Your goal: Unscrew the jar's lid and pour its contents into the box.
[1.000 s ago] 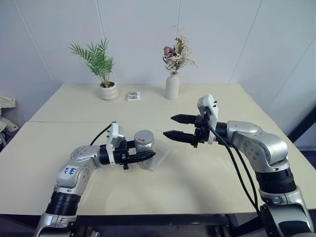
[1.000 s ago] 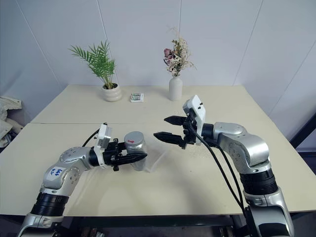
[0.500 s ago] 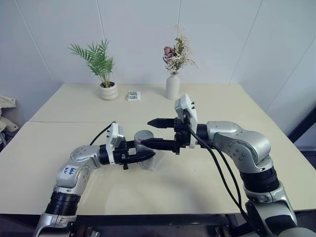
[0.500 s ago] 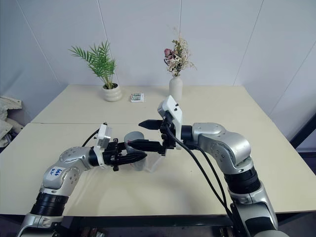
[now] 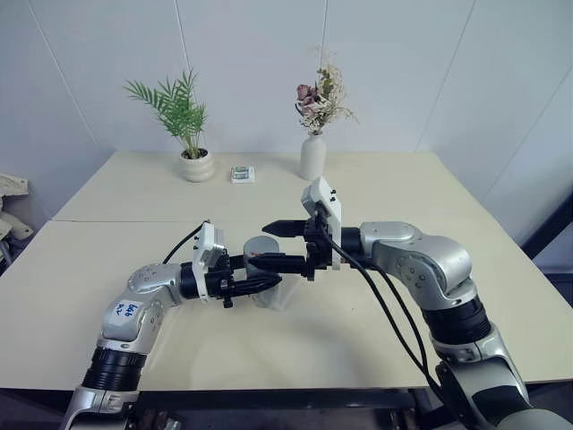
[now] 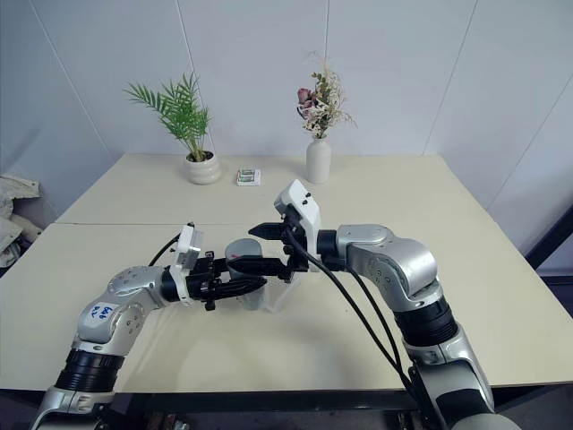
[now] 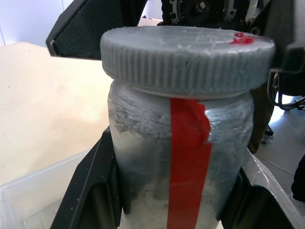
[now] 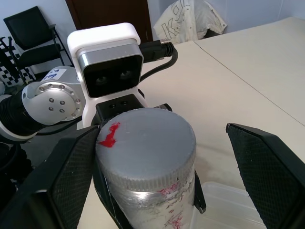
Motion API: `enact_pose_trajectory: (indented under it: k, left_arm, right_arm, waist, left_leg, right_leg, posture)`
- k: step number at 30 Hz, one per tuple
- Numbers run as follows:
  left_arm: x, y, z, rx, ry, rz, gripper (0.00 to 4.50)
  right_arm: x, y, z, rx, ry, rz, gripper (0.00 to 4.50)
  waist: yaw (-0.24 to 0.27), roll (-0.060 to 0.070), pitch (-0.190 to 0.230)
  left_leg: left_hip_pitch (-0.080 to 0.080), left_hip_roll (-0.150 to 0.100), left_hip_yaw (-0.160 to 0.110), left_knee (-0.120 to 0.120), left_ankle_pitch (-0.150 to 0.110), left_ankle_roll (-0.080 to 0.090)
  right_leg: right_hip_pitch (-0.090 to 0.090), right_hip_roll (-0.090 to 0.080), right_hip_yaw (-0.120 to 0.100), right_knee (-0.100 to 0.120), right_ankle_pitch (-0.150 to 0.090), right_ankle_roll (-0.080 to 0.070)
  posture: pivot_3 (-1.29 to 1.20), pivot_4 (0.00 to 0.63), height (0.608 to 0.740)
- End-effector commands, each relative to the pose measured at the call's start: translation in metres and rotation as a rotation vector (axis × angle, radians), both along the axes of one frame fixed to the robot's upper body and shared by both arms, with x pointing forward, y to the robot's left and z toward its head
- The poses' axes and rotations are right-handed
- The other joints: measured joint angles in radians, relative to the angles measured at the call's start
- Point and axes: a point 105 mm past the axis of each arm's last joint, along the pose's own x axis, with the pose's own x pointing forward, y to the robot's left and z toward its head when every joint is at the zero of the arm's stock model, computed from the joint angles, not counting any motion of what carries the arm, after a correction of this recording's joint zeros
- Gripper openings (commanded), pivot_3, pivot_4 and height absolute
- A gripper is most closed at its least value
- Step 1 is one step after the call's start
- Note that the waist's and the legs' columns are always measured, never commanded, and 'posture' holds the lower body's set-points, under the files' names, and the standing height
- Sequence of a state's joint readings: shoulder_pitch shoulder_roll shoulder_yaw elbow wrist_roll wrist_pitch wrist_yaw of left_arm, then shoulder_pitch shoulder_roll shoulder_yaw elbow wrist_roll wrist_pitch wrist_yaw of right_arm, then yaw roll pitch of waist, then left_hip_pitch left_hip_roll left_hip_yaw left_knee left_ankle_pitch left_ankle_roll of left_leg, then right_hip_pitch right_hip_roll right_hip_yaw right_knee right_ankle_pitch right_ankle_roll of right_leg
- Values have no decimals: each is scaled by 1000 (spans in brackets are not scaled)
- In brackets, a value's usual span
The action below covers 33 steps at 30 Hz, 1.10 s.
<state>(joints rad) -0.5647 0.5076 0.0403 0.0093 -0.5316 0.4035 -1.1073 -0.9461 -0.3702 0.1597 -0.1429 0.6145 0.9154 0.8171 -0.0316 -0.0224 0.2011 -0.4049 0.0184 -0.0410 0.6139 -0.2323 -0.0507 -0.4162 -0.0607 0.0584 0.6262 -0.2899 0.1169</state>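
Observation:
My right gripper's fingers are beside the grey lid's ribbed rim [image 8: 147, 181] in the right wrist view. My right gripper should close now and would hold the lid.
The jar [image 5: 263, 273], silvery with a red stripe [image 7: 188, 157], is held upright above the table with my left gripper [image 5: 259, 283] shut on its body. Its grey ribbed lid [image 8: 147, 143] is on, with a red mark on top. My right gripper [image 5: 263, 245] is open, and its fingers [image 8: 269, 167] stand on either side of the lid with gaps to it. The clear box [image 5: 288, 288] lies on the table just under and behind the jar, and its rim [image 7: 28, 191] also shows in the left wrist view. The contents are hidden inside the frosted jar.
At the table's far side stand a potted palm [image 5: 190, 134], a white vase of dried flowers [image 5: 313, 154] and a small packet [image 5: 242, 174]. A seam [image 5: 107, 221] crosses the tabletop. The front edge [image 5: 295, 387] runs close below the arms.
My right gripper has swung left, from beside the box to the jar, and its open fingers now flank the lid. The left gripper and jar have not moved.

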Motion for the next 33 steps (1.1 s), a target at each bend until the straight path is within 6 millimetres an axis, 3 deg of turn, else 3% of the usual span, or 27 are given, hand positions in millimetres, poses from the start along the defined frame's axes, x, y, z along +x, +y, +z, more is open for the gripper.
enact_pose_trajectory:
  k: [1,3,6,10,17,19,20,23,26,28,33]
  left_arm:
    - [-6,-2,13,-18,-54,-29,2007]
    - [-6,-2,13,-18,-54,-27,2007]
    - [-6,-2,14,-18,-55,-25,2007]
    - [-6,-2,14,-19,-56,-25,2007]
    - [-6,-2,14,-19,-56,-24,2007]
    - [-6,-1,13,-17,-56,-21,2007]
    - [-7,0,12,-13,-56,-20,2007]
    - [-7,2,11,-7,-54,-14,2007]
    - [-7,5,12,-6,-57,0,2007]
    - [-7,8,13,-5,-61,9,2007]
    - [-6,16,20,-3,-70,27,2007]
  right_arm:
    - [-5,5,13,28,-49,32,4457]
    - [-5,6,13,30,-48,34,4457]
    - [-5,6,13,34,-47,40,3925]
    - [-6,7,13,36,-52,48,2607]
    - [-6,7,13,38,-52,49,2538]
    - [-15,8,28,137,-18,101,2538]
    - [-18,4,50,264,22,127,2538]
    - [-16,-18,87,474,50,118,2538]
    - [6,-52,88,490,2,-68,2538]
    - [26,-81,78,472,-30,-250,2538]
    - [64,-166,12,269,-157,-694,2538]
  waist:
    - [0,0,0]
    - [1,0,0]
    - [1,0,0]
    - [0,0,0]
    - [0,0,0]
    - [0,0,0]
    - [-1,0,0]
    - [1,1,0]
    - [7,0,0]
    - [7,0,0]
    - [5,0,0]
  left_leg:
    - [0,0,0,0,0,0]
    - [0,0,0,0,0,0]
    - [0,0,0,0,0,0]
    - [0,0,0,0,0,0]
    - [0,0,0,0,0,0]
    - [0,0,0,0,0,0]
    - [0,0,0,0,0,0]
    - [0,1,0,0,0,0]
    - [0,0,-1,0,0,0]
    - [0,-1,-2,0,0,0]
    - [-1,-2,0,-1,-1,1]
  right_leg:
    - [0,0,0,0,0,0]
    - [0,0,0,0,0,0]
    - [0,0,0,0,0,0]
    - [0,0,0,0,0,0]
    - [0,0,0,0,0,0]
    - [0,0,0,0,0,0]
    - [0,0,0,0,0,0]
    - [0,0,0,1,0,0]
    - [1,-1,-1,0,0,0]
    - [2,-1,-1,-3,0,0]
    - [2,-2,0,-6,0,2]
  posture:
    - [0,150,740]
    - [0,150,740]
    - [0,150,740]
    - [0,150,740]
    - [0,150,740]
    - [0,150,740]
    - [0,150,740]
    - [0,150,740]
    - [0,150,740]
    - [0,150,740]
    - [0,150,740]
